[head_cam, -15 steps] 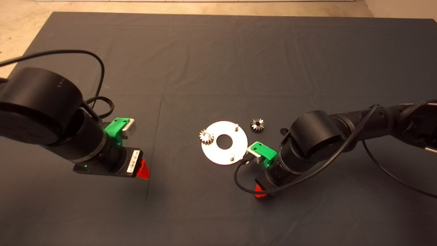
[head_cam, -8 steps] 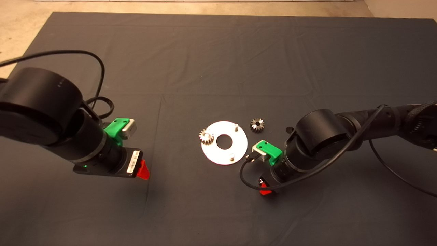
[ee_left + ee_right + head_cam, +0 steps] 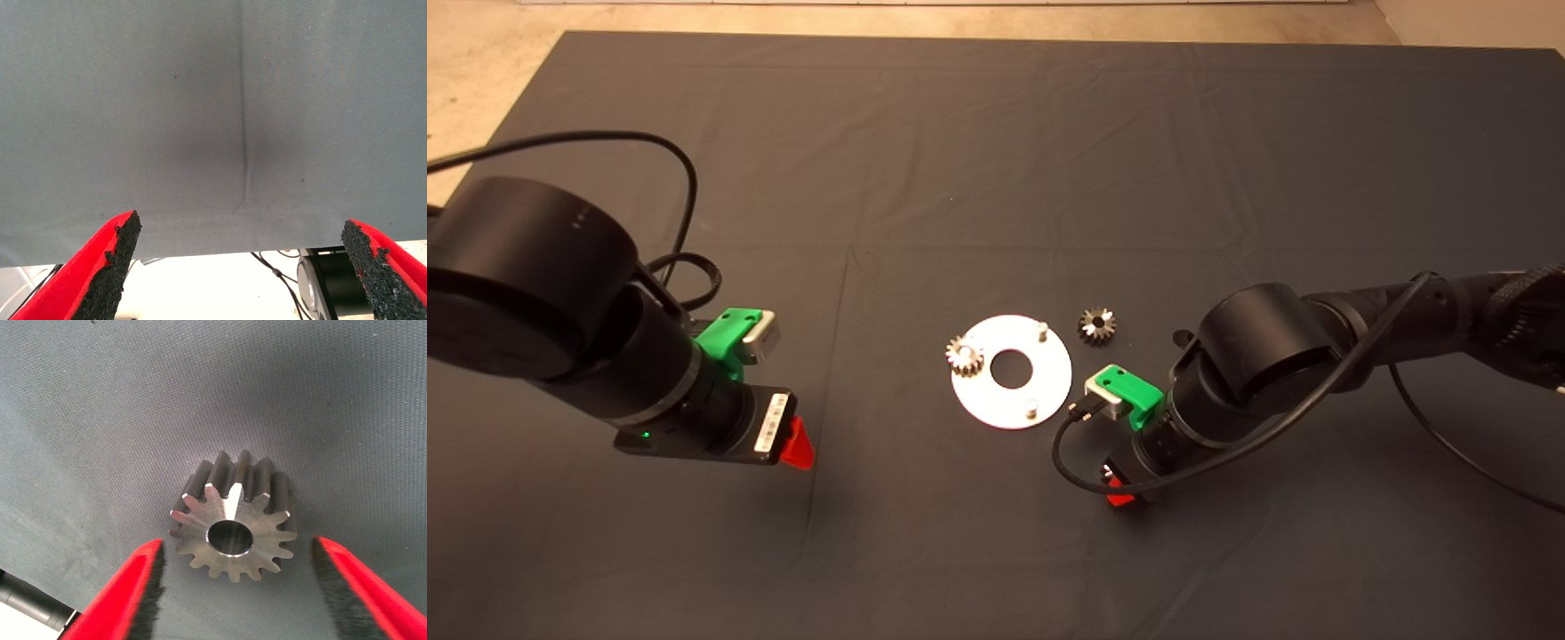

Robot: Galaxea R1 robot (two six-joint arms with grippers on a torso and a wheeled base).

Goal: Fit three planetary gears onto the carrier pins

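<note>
The third gear should be grabbed by its toothed rim (image 3: 281,528) with my right gripper. The third gear's bore (image 3: 229,538) then stays free to fit a carrier pin.
The shiny round disc (image 3: 1040,378) lies mid-mat with one planetary gear (image 3: 965,356) seated on its left carrier pin. Two bare pins stand at the far right (image 3: 1041,330) and near (image 3: 1031,409) rim. A second gear (image 3: 1096,324) lies loose on the mat just beyond the disc's right side. My right gripper (image 3: 1120,491) hangs low over the mat, to the near right of the disc. In the right wrist view it (image 3: 237,547) is open around a third gear (image 3: 233,520) lying flat, fingers not touching it. My left gripper (image 3: 796,443) is open and empty over bare mat (image 3: 240,225).
The dark mat (image 3: 996,133) covers the table, with a crease (image 3: 831,373) running front to back left of the disc. The right arm's cable (image 3: 1067,462) loops near the disc's near edge. In the left wrist view the mat's edge (image 3: 213,257) and floor cables show.
My right gripper has shifted a little to the right and very slightly back, away from the disc. The left arm has barely moved. Gears and disc are unmoved.
</note>
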